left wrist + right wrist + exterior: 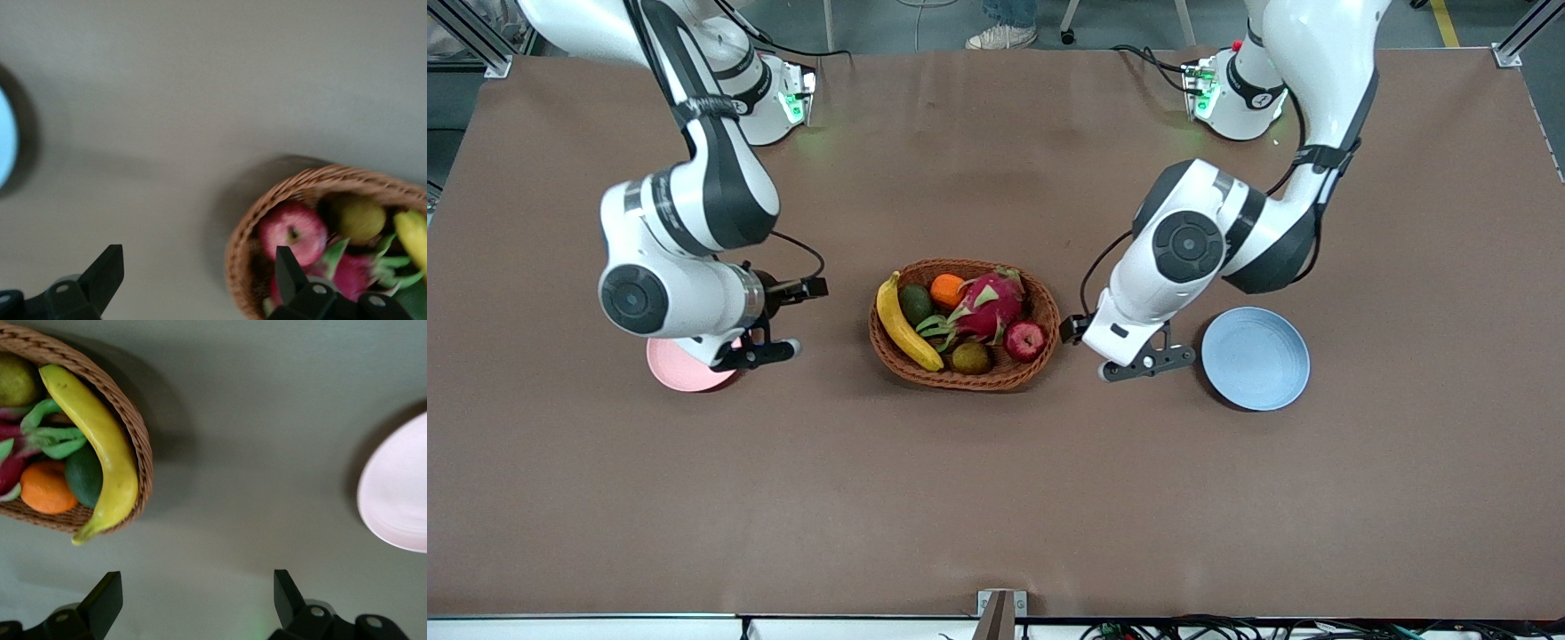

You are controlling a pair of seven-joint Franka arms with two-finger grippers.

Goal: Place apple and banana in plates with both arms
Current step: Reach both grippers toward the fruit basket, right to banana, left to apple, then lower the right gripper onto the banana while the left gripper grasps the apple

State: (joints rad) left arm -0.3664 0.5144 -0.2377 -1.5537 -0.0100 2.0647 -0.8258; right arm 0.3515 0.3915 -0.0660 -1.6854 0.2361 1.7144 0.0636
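The left gripper grabs the apple (1024, 340) by its round sides next. Then it puts the apple in the blue plate (1256, 358).
The dark-red apple (1024, 340) and the yellow banana (903, 324) lie in a brown wicker basket (965, 382) at mid-table. The pink plate (676, 372) lies toward the right arm's end and the blue plate (1256, 358) toward the left arm's end. My left gripper (1147, 364) is open and empty, over the table between basket and blue plate. Its wrist view shows the open gripper (198, 267), the apple (292, 233) and the blue plate's edge (5, 137). My right gripper (758, 354) is open and empty over the table between basket and pink plate. Its wrist view shows the open gripper (195, 587), the banana (100, 440) and the pink plate (397, 493).
The basket also holds a pink dragon fruit (989, 307), an orange (946, 289), a dark green avocado (914, 304) and a brown kiwi (970, 357). The arm bases stand along the table edge farthest from the front camera. Brown table surface lies around the basket.
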